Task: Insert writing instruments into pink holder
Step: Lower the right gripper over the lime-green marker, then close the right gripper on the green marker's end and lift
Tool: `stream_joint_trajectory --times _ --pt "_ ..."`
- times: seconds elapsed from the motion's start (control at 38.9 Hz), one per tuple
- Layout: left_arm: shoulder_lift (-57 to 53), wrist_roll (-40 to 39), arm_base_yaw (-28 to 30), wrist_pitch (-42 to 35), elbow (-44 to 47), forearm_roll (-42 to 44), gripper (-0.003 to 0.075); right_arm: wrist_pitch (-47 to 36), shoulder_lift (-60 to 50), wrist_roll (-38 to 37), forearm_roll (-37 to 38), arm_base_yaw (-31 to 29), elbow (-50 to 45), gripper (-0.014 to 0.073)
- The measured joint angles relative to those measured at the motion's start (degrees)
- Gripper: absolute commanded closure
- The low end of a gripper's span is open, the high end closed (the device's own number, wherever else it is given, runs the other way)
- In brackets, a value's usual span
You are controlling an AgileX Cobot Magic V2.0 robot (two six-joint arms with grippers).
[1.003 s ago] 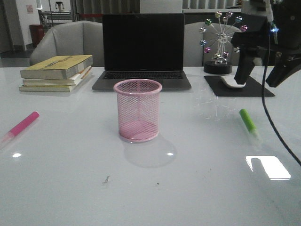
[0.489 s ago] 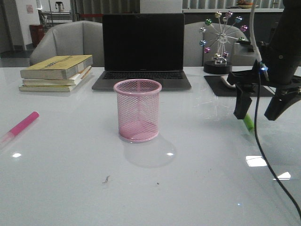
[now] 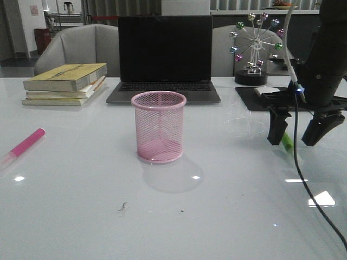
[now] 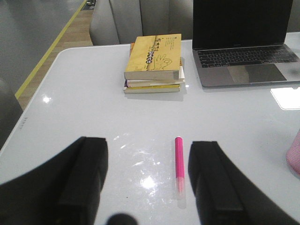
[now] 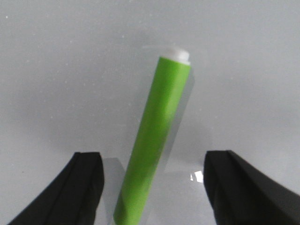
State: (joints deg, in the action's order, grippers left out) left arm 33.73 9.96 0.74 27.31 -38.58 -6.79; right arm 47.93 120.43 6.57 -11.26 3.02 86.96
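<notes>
My right gripper's fingers are beside the green marker point(image 3: 287, 141), just above the table, and should close on it.
The pink holder point(image 3: 158, 126), a round wire-mesh cup, stands upright and empty at the table's middle. A hot pink marker point(image 3: 24, 145) with a pale cap end lies flat at the far left; the left wrist view shows that marker point(image 4: 178, 161) on the table between the fingers of my open left gripper point(image 4: 148, 180), which hangs above it. A lime green marker point(image 3: 287, 141) lies at the right. My right gripper point(image 3: 293, 138) is open and straddles it just above the table; in the right wrist view the green marker point(image 5: 152, 140) lies between the fingers of the right gripper point(image 5: 154, 192), untouched.
An open black laptop point(image 3: 165, 57) sits behind the holder. A stack of yellow books point(image 3: 65, 83) lies back left. A black mouse pad point(image 3: 255, 97) with a white mouse point(image 3: 266, 91) and a ferris-wheel ornament point(image 3: 252, 49) sit back right. A black cable point(image 3: 303, 184) trails from the right arm.
My right arm has come almost straight down from above the green marker, and its open fingers now straddle the green marker. The pink marker and the holder have not moved.
</notes>
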Motion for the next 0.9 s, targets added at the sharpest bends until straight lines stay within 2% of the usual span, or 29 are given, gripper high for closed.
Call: stream_joint_trajectory --times 0.23,0.44,0.9 --pt "0.0 0.0 0.0 0.0 0.0 0.0 0.0274 0.44 0.72 0.0 2.22 0.0 0.49 0.037" --pt "0.0 0.0 0.0 0.0 0.0 0.0 0.0274 0.21 1.02 0.0 2.4 0.0 0.72 0.0543" --pt "0.0 0.0 0.0 0.0 0.0 0.0 0.0274 -0.19 0.1 0.35 0.44 1.34 3.41 0.0543"
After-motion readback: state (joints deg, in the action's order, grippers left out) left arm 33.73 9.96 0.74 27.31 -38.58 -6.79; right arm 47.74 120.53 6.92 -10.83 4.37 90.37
